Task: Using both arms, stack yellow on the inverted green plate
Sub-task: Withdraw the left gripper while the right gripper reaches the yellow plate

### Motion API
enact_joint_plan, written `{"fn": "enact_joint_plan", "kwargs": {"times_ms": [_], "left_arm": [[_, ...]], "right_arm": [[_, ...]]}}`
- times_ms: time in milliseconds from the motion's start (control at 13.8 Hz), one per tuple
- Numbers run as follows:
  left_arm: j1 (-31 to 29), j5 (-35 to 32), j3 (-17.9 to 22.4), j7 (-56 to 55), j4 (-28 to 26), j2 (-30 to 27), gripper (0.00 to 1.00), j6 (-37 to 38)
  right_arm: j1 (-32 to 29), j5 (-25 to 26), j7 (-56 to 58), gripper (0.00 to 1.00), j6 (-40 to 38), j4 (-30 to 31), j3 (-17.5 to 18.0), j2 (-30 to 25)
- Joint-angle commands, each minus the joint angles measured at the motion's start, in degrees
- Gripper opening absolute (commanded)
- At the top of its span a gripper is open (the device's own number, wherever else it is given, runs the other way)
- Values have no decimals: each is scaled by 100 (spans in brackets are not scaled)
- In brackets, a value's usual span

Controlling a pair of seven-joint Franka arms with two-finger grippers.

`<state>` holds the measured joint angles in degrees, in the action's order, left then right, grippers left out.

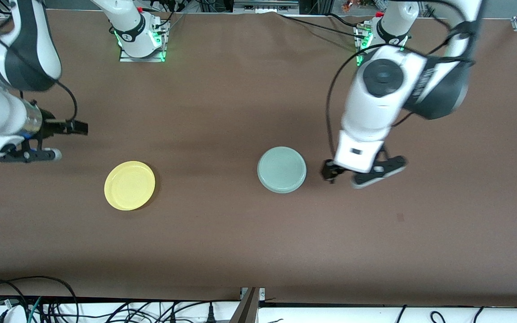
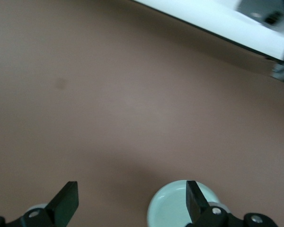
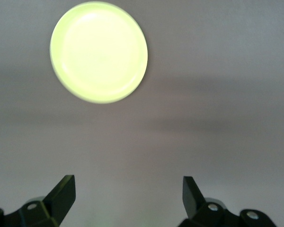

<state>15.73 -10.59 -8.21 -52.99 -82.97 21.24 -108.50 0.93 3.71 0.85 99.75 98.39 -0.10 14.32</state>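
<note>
The robot's right gripper should next grab the yellow plate by its rim [image 1: 129, 162], to stack it on the inverted green plate [image 1: 281, 169].
The yellow plate [image 1: 129, 185] lies rim up on the brown table toward the right arm's end; it also shows in the right wrist view [image 3: 98, 52]. The green plate [image 1: 282, 169] lies rim up near the table's middle, inside showing. My left gripper [image 1: 335, 172] hangs high just beside the green plate, toward the left arm's end, open and empty [image 2: 130, 201]; the green plate [image 2: 173, 210] shows partly hidden by one finger. My right gripper [image 1: 75, 128] is open and empty [image 3: 128, 191], above the table and apart from the yellow plate.
A small dark spot [image 1: 400, 217] marks the table toward the left arm's end. The arm bases [image 1: 139, 33] [image 1: 386, 29] stand along the table's back edge. Cables and a white ledge [image 1: 258, 309] run along the front edge.
</note>
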Motion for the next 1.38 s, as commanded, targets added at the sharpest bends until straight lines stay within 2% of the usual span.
{"fn": "enact_joint_plan", "kwargs": {"times_ms": [0, 218, 363, 581, 726, 799, 872, 944, 1090, 1162, 1308], "left_arm": [[-665, 259, -93, 1013, -334, -559, 100, 512], [-1421, 303, -93, 2692, -343, -805, 100, 1365], [-1904, 460, -93, 3433, -343, -902, 100, 1401], [-2266, 655, -23, 4189, -317, -964, 100, 1603], [-2407, 1047, 126, 4962, -273, -990, 100, 1752], [-2399, 1198, 205, 5070, -264, -1034, 100, 1762], [-2364, 1182, 215, 5071, -264, -1052, 100, 1762], [-2372, 1182, 215, 5071, -264, -1061, 100, 1762], [-2346, 1173, 215, 5053, -264, -1043, 100, 1893], [-2311, 1173, 241, 5053, -247, -1017, 100, 1963], [-2355, 1173, 259, 5053, -71, -851, 100, 1999]], "right_arm": [[-259, -501, 56, 100, 657, -119, 28, 632], [-434, -626, 29, 98, 1264, -110, 28, 1229], [-470, -828, -32, 94, 1835, -75, 28, 1538], [-576, -1109, -23, 87, 2529, -22, 28, 1986], [-646, -1110, -23, 72, 2987, 48, 28, 2259], [-646, -1118, 3, 59, 3024, 48, 36, 2312], [-629, -1127, -41, 36, 3015, 48, 45, 2313], [-611, -1136, -41, 21, 3024, 48, 45, 2313], [-594, -1145, -59, 4, 3050, 48, 54, 2374], [-594, -1145, -59, 0, 3033, 48, 63, 2374], [-594, -1145, -59, 0, 2945, 57, 80, 2339]]}}
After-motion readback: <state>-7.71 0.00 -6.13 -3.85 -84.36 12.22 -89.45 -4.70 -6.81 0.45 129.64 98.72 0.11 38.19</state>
